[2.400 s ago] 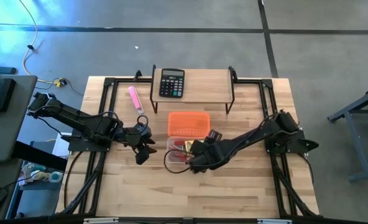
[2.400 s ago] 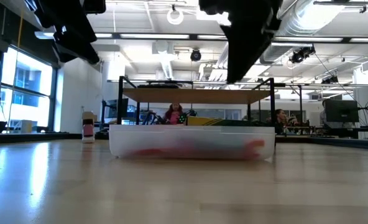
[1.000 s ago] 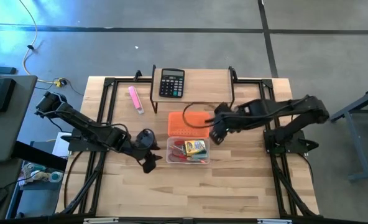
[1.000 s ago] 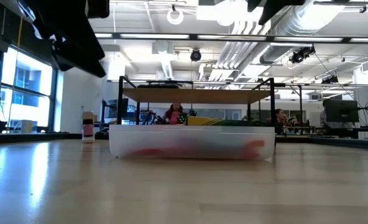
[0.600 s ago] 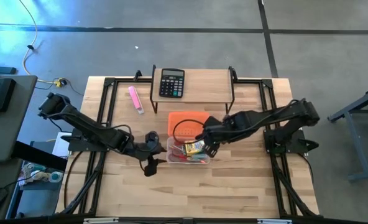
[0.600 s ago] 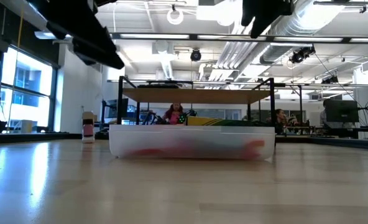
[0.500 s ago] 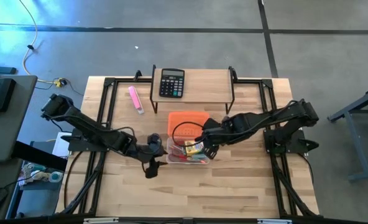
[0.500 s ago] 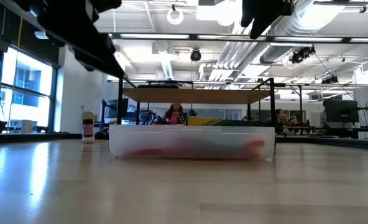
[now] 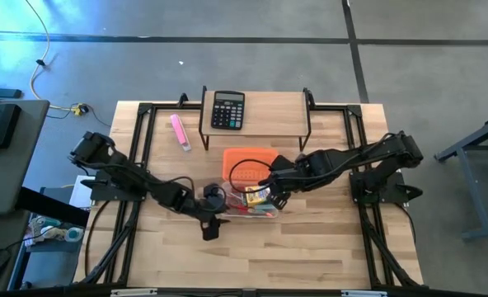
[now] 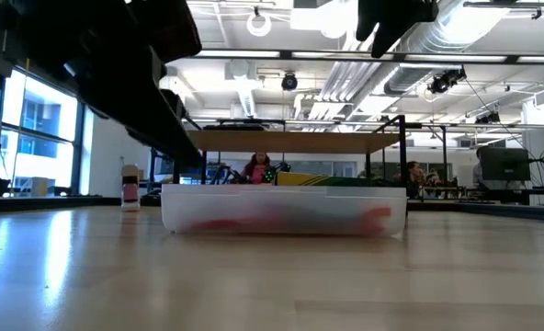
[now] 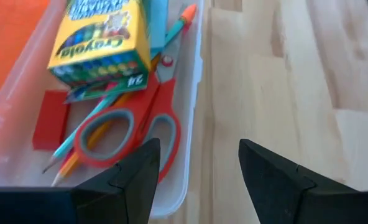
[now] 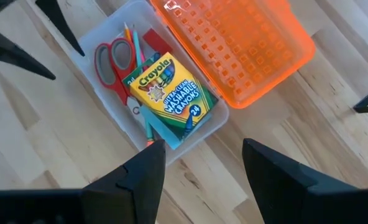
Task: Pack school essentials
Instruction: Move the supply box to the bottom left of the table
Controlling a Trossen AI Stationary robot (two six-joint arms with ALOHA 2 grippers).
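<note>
My left gripper takes hold of the clear box by its side (image 9: pixel 234 215) (image 11: pixel 184 163) beside the scissors' handles next, to shift the packed essentials.
A clear plastic box (image 9: pixel 249 200) stands on the table, and the essentials lie in it: a yellow crayon pack (image 12: pixel 171 93), red-handled scissors (image 11: pixel 131 127), a red eraser (image 11: pixel 49 119), pencils (image 11: pixel 171 28) and a light-blue pad (image 12: pixel 165 127) under the pack. The orange lid (image 9: pixel 248 162) lies against the box's far side. My left gripper (image 11: pixel 196 168) is open, above the box's near-left corner (image 9: pixel 212 221), with the near wall showing between its fingers. My right gripper (image 12: pixel 202 155) is open and hovers over the box's right part (image 9: pixel 274 195).
A black calculator (image 9: pixel 227 110) sits on a wooden riser shelf (image 9: pixel 269 115) at the table's far side. A pink marker (image 9: pixel 180 131) lies left of the shelf. Bare wood spreads along the near edge. In the low view the box (image 10: pixel 284 210) stands mid-table.
My left gripper has moved toward the table's right, up to the box's near-left corner. My right gripper rose higher over the box, then kept still. The box and its contents have stayed put.
</note>
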